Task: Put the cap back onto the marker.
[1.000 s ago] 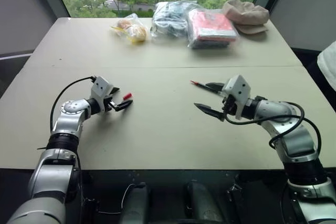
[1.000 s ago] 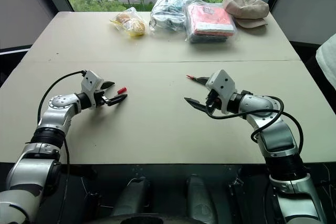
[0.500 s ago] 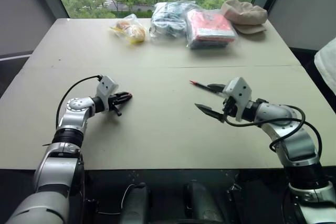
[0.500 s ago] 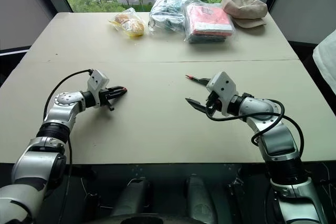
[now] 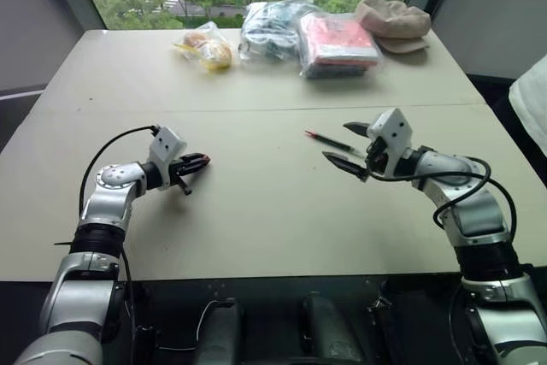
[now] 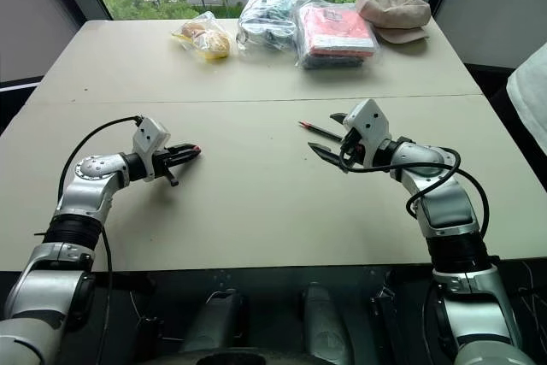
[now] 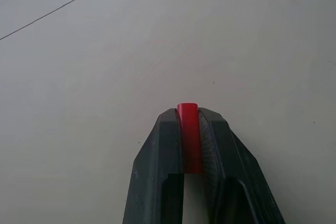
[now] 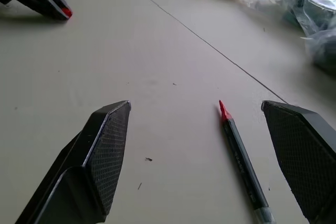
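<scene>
My right gripper needs to grab the marker by the rear of its black body [image 5: 343,146] next, because the marker's red ink tip [image 5: 308,132] is bare.
The cap [image 7: 189,136], a small red cylinder, is pinched between the black fingers of my left gripper [image 5: 200,161], which is shut on it just above the table on the left. The red end of the cap shows at the fingertips [image 6: 197,150]. The marker [image 5: 330,140], a thin black stick with a red tip, lies flat on the table right of centre. My right gripper [image 5: 347,145] is open and low over the table. The marker [image 8: 242,162] lies between its two spread fingers, nearer one of them and touching neither.
Along the far edge of the table [image 5: 256,211] lie a yellow food bag [image 5: 205,47], a clear bag of dark items [image 5: 269,27], a red packet in plastic [image 5: 338,43] and a beige hat [image 5: 393,18]. A seam [image 5: 256,109] crosses the table. White cloth [image 5: 532,100] shows at the right edge.
My left gripper has closed on the cap, which lay on the table before, and drawn back slightly. My right gripper, still open, has moved forward until its fingers are on either side of the marker.
</scene>
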Controlling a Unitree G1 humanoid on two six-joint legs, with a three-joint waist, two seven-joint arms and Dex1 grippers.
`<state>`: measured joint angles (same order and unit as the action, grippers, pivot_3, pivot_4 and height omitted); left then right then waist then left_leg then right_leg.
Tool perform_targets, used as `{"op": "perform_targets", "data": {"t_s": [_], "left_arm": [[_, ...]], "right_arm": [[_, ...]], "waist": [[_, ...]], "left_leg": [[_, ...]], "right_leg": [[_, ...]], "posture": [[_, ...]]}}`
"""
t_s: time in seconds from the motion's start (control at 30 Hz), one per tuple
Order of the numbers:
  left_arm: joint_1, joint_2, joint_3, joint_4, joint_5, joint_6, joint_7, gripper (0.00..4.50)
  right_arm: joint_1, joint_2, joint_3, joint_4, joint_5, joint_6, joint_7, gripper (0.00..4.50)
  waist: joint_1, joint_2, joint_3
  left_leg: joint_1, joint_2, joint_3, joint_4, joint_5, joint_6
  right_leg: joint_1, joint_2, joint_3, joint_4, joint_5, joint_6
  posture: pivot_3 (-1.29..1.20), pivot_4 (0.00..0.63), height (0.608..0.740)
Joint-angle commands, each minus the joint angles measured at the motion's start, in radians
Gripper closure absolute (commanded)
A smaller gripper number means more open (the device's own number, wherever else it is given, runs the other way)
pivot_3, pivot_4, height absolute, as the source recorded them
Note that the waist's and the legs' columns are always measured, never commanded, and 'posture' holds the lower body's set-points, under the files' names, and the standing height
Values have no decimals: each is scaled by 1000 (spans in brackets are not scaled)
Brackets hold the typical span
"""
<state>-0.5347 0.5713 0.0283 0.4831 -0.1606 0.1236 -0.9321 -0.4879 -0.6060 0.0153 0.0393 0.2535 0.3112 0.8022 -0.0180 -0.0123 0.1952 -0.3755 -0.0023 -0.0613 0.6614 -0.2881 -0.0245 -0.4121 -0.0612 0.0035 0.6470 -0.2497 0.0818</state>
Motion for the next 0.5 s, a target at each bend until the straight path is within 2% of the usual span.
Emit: {"op": "perform_targets", "data": {"t_s": [0.03,0.13,0.27,0.5], "left_arm": [[79,30,56,-271,-60,110,40,4451],[178,34,92,-502,-110,225,95,4451],[268,25,125,-712,-158,343,171,4451],[395,4,142,-915,-195,433,268,4451]], "right_arm": [[-85,17,-3,141,-11,-83,46,375],[-170,38,13,351,-33,-158,96,375],[-276,54,27,628,-89,-279,137,375],[-417,64,29,970,-161,-423,160,375]], "waist": [[2,0,0],[1,0,0],[4,0,0],[-2,0,0]], "left_leg": [[0,0,0,0,0,0],[0,0,0,-1,0,0],[0,0,0,-1,0,0],[1,0,1,-2,0,0]], "right_leg": [[0,0,0,0,0,0],[0,-1,1,-1,0,0],[0,-2,2,-1,0,0],[0,-1,3,-1,0,0]], "posture": [[0,150,740],[0,150,740],[0,150,740],[0,150,740]]}}
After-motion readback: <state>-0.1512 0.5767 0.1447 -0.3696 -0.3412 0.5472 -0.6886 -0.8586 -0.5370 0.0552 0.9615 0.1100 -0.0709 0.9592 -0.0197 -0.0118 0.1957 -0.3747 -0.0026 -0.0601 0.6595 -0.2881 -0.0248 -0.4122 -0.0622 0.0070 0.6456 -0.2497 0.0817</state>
